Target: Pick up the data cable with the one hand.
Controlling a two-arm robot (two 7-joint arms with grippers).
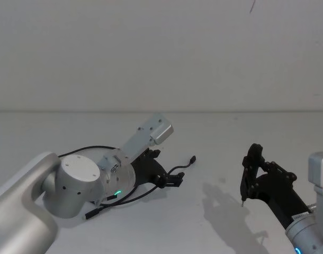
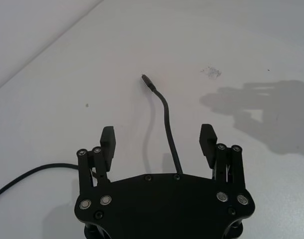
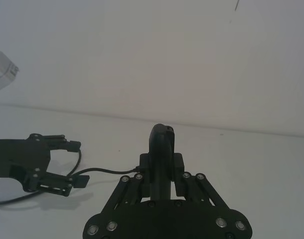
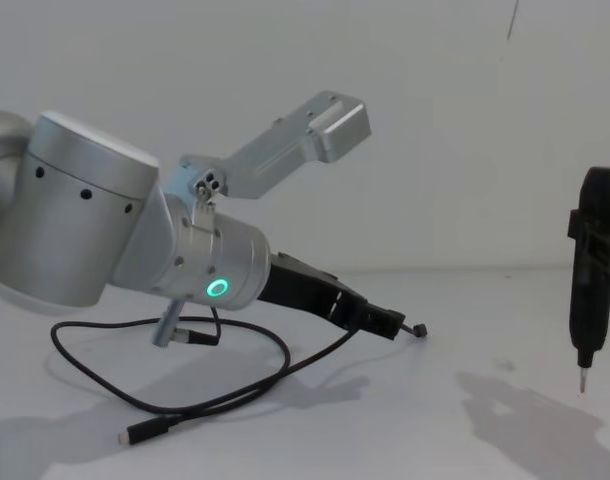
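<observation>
The black data cable needs to be picked up next, so the left gripper should grab it by the cord just behind its plug end.
The data cable is a thin black cord lying in loops on the white table. One small plug end lifts slightly off the surface. My left gripper is open low over the table, and the cord runs between its two fingers without touching either. From the side, the left gripper points down and forward, with the cable's other plug lying near the front. My right gripper hovers to the right, shut on a black pen-shaped tool with its tip pointing down.
The left arm's silver body with its green ring hangs over the cable's loops. In the right wrist view the left gripper and the cable lie to the left. A plain wall closes off the table's far edge.
</observation>
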